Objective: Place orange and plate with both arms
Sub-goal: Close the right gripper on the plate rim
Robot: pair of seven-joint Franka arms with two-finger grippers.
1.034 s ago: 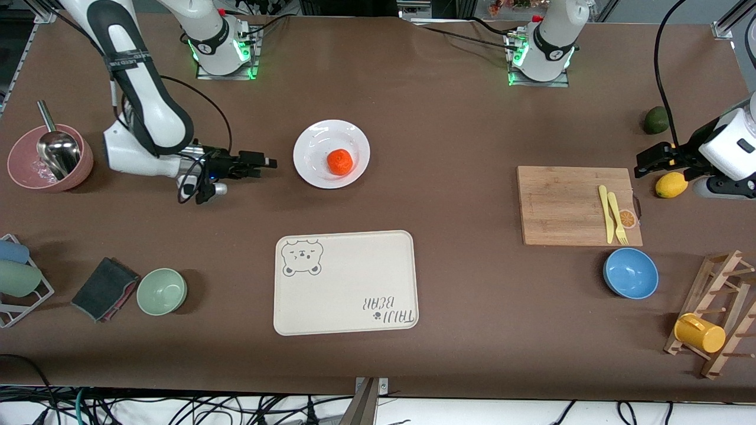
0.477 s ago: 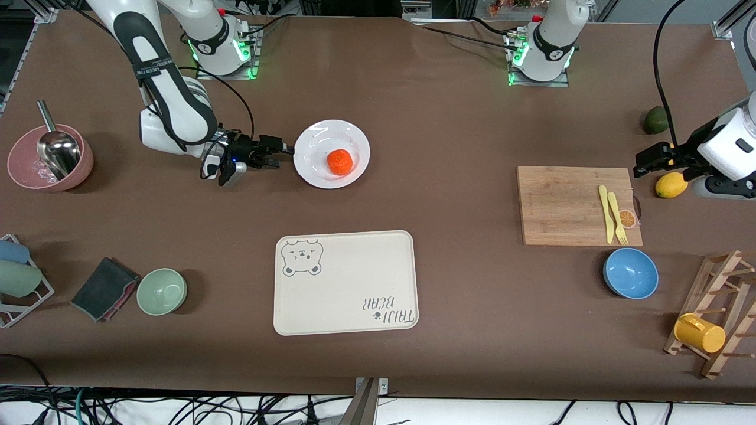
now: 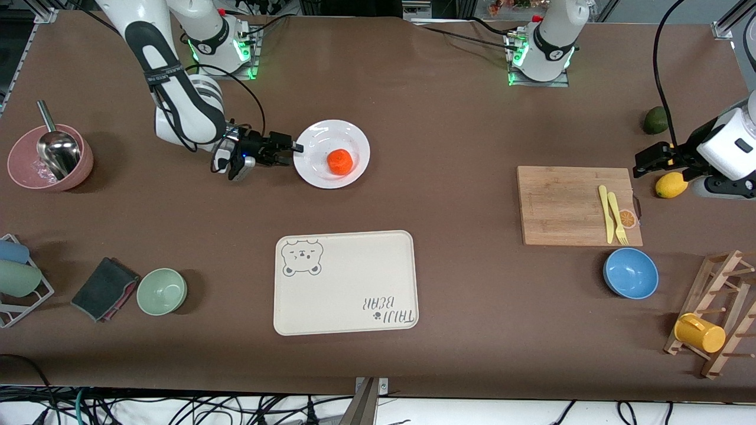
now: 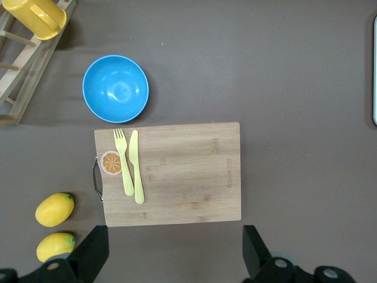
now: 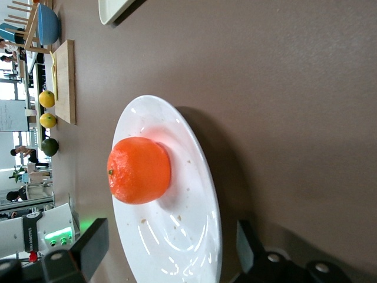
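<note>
My right gripper grabs the white plate by its rim (image 3: 300, 156) next, to carry the orange over to the cream bear tray (image 3: 345, 283).
The white plate (image 3: 319, 137) lies on the brown table in front of the two arm bases, nearer the right arm's, with the orange (image 3: 340, 162) on it. My right gripper (image 3: 291, 151) is open and low at the plate's rim, on the side toward the right arm's end. In the right wrist view the plate's edge (image 5: 191, 233) lies between the spread fingers of the gripper (image 5: 168, 250), and the orange (image 5: 139, 170) sits just past them. My left gripper (image 3: 648, 160) waits open and empty at the left arm's end, over bare table (image 4: 171, 259) beside a lemon (image 3: 671, 185).
A cream bear tray (image 3: 345, 282) lies nearer the camera than the plate. A cutting board (image 3: 567, 203) carries a yellow knife and fork. Also here are a blue bowl (image 3: 630, 273), a green bowl (image 3: 162, 291), a pink bowl with a ladle (image 3: 50, 156) and a dark green fruit (image 3: 655, 120).
My right gripper has moved down and across toward the plate and now stands at its rim. The plate, the orange and the left arm have not moved.
</note>
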